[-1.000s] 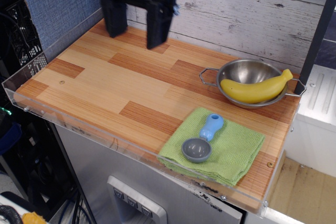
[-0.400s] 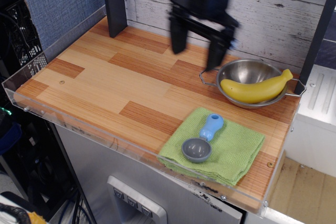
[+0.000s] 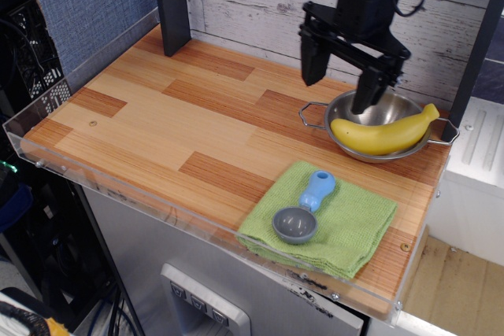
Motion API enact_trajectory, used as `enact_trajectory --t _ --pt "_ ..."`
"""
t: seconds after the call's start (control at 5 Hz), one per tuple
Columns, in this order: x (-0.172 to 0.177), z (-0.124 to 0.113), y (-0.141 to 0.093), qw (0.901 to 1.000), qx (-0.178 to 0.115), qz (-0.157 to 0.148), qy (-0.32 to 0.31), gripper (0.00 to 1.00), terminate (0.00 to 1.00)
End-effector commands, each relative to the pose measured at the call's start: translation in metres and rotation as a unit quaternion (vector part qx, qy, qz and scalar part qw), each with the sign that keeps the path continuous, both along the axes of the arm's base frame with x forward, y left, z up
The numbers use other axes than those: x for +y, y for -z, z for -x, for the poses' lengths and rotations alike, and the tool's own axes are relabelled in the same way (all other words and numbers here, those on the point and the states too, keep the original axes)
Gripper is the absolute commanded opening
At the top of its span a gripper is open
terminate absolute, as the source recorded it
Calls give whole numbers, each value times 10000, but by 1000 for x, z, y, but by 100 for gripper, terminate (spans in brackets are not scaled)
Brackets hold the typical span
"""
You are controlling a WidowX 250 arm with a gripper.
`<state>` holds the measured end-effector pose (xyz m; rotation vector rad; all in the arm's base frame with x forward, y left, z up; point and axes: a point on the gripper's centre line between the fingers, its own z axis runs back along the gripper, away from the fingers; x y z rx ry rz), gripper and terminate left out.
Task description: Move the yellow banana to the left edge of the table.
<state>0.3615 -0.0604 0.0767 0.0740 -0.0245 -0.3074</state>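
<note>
My gripper grips the yellow banana (image 3: 383,134) around its middle next, to move the banana from the steel bowl to the table's edge.
The yellow banana (image 3: 383,134) lies in a steel bowl (image 3: 376,106) at the back right of the wooden table (image 3: 157,127). Its stem end points up to the right over the bowl's rim. My black gripper (image 3: 340,82) hangs open and empty above the bowl's left rim, up and left of the banana. One finger is over the bowl's inside, the other is left of the bowl. The table's left edge (image 3: 47,108) has a clear acrylic rim.
A green cloth (image 3: 346,222) lies at the front right with a blue and grey measuring scoop (image 3: 305,210) on it. A dark post (image 3: 171,1) stands at the back left. A white plank wall (image 3: 252,5) backs the table.
My gripper has travelled from the back left of the table to the right, and now hangs over the bowl's left rim. The banana, bowl and scoop have not moved.
</note>
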Motion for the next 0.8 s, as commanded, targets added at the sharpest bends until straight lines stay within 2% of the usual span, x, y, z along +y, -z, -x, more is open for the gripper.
enact_trajectory --t 0.0,0.2,0.6 --pt "-11 -23 -4 9992 -376 125 -25 100 0" --pt "-21 -23 0 9988 -366 320 3 100 0" --pt "-47 -20 19 9989 -164 367 251 100 0"
